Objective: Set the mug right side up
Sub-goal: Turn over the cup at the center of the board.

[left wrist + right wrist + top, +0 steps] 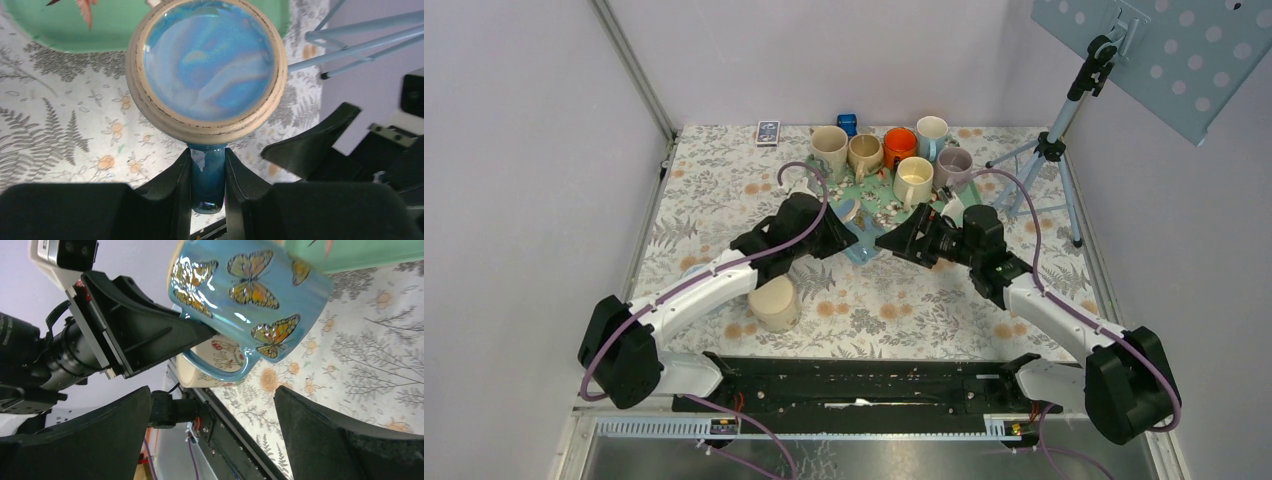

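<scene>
I should grab the blue butterfly mug's handle with my right gripper next, from the side of the mug's rim, across from my left gripper. Then I can set the mug upright.
The blue butterfly mug hangs in the air over the flowered tablecloth, tilted on its side. In the left wrist view I look at its glazed blue underside. My left gripper is shut on the mug's blue handle, with the fingers pressing both sides. In the top view the mug sits between both grippers, in front of the tray. My right gripper is open and empty just below and beside the mug, not touching it. Its fingers show in the left wrist view.
A green tray at the back holds several upright mugs. A cream mug stands upside down by the left arm. A tripod stands at the back right. A small card box and a blue box lie at the far edge.
</scene>
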Tool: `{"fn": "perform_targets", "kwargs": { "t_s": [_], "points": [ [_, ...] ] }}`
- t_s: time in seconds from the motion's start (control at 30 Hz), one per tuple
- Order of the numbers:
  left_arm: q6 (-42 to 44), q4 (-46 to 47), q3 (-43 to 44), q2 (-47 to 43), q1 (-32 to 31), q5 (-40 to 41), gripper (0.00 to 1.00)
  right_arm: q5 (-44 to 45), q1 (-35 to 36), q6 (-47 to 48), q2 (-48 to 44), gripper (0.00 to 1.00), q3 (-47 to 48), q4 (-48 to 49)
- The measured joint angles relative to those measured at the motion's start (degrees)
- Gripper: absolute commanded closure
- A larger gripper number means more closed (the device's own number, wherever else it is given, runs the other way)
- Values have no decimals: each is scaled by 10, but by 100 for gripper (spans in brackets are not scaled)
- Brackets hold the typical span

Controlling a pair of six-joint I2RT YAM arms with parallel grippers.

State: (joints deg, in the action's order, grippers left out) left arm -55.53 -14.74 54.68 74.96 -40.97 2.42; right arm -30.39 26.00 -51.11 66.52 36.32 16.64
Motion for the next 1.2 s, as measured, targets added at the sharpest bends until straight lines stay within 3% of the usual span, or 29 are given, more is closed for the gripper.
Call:
{"fn": "perform_targets", "kwargs": {
  "t_s": [0.5, 0.87, 1.2],
  "points": [
    [-99, 135, -11, 4, 19, -65, 100, -46, 7, -148, 64, 2, -66, 200],
    [-172, 218, -51, 31, 23, -108, 100, -50, 8, -329, 169, 25, -103, 459],
    [-222, 295, -76, 33, 28, -127, 100, -46, 9, -425, 226, 44, -109, 591]
  ]
}}
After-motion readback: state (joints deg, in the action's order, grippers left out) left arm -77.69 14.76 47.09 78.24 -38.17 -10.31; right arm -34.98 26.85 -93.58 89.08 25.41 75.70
